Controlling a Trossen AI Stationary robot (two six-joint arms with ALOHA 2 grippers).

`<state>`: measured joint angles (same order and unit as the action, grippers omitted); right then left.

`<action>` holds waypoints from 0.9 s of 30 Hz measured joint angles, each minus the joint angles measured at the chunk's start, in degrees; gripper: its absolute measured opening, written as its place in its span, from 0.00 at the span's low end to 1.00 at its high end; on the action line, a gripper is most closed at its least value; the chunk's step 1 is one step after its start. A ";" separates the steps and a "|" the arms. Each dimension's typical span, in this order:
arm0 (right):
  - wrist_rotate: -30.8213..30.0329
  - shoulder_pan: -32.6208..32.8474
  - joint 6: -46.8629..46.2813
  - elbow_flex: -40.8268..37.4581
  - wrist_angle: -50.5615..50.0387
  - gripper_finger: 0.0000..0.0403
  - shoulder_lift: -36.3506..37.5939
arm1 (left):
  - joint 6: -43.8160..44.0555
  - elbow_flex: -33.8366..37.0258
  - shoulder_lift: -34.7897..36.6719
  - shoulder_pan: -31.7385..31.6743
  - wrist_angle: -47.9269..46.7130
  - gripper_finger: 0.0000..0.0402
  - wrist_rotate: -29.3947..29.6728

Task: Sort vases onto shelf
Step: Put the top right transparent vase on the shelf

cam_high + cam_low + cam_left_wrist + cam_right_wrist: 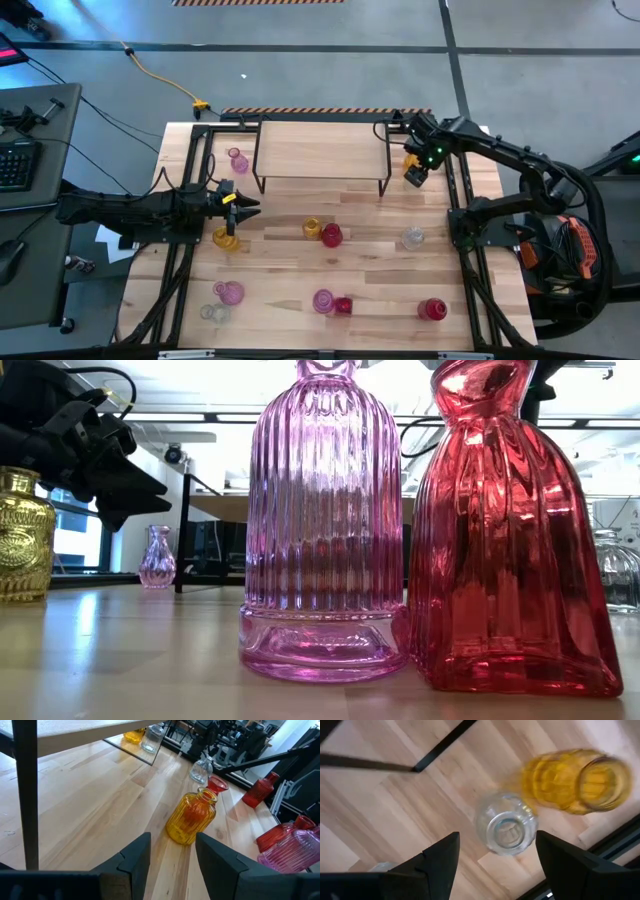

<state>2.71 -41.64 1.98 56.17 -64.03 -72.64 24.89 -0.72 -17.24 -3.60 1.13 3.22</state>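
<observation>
My right gripper needs to grab the clear vase by its rim next, so it can sort the vase onto the shelf.
The shelf stands on black wire legs at the table's far middle, its board bare. My left gripper is open and hovers above the table, just far of a yellow vase. In its wrist view it points toward another yellow vase with a red vase behind it. My right gripper is open by the shelf's right end. It hangs over a clear vase that stands upright next to a yellow vase.
More vases stand on the table: pink far left, clear right of middle, pink and clear near left, pink and red near middle, red near right. Black frame rails line both sides.
</observation>
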 joint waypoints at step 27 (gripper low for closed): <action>-0.74 3.45 -3.07 -3.61 2.22 0.56 0.03 | 0.02 0.01 0.01 -0.02 0.00 0.37 0.02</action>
<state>1.97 -38.20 -1.09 52.57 -61.81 -72.61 24.91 -0.71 -17.24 -3.62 1.13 3.24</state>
